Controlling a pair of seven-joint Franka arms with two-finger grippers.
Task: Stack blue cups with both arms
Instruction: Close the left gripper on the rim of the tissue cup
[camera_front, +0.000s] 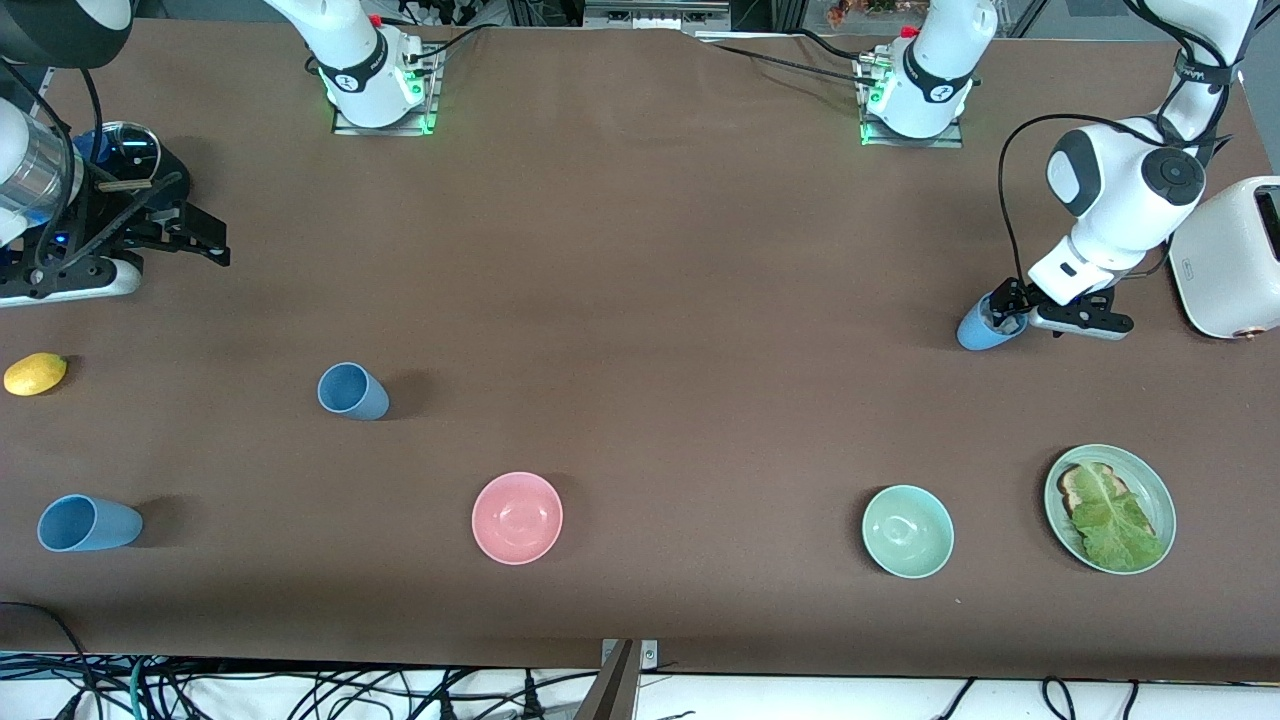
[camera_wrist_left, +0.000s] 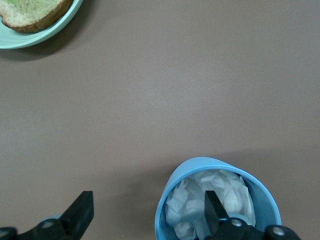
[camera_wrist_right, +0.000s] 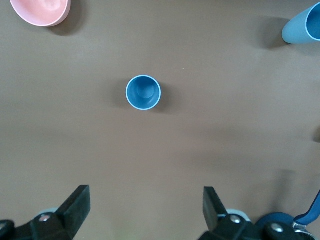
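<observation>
I need to close my left gripper, as my fingers are on both sides of the cup's rim, one inside. Closing now would hold the blue cup's rim.
Three blue cups are on the table. One blue cup stands near the toaster, with crumpled white paper inside. My left gripper is open and low at this cup: one finger reaches inside the rim and the other finger stands well outside it. A second blue cup stands upright toward the right arm's end. A third blue cup is nearer the front camera. My right gripper hangs open and empty above the table at the right arm's end.
A pink bowl and a mint-green bowl sit near the front edge. A plate carries toast and lettuce. A white toaster stands beside the left arm. A lemon lies at the right arm's end.
</observation>
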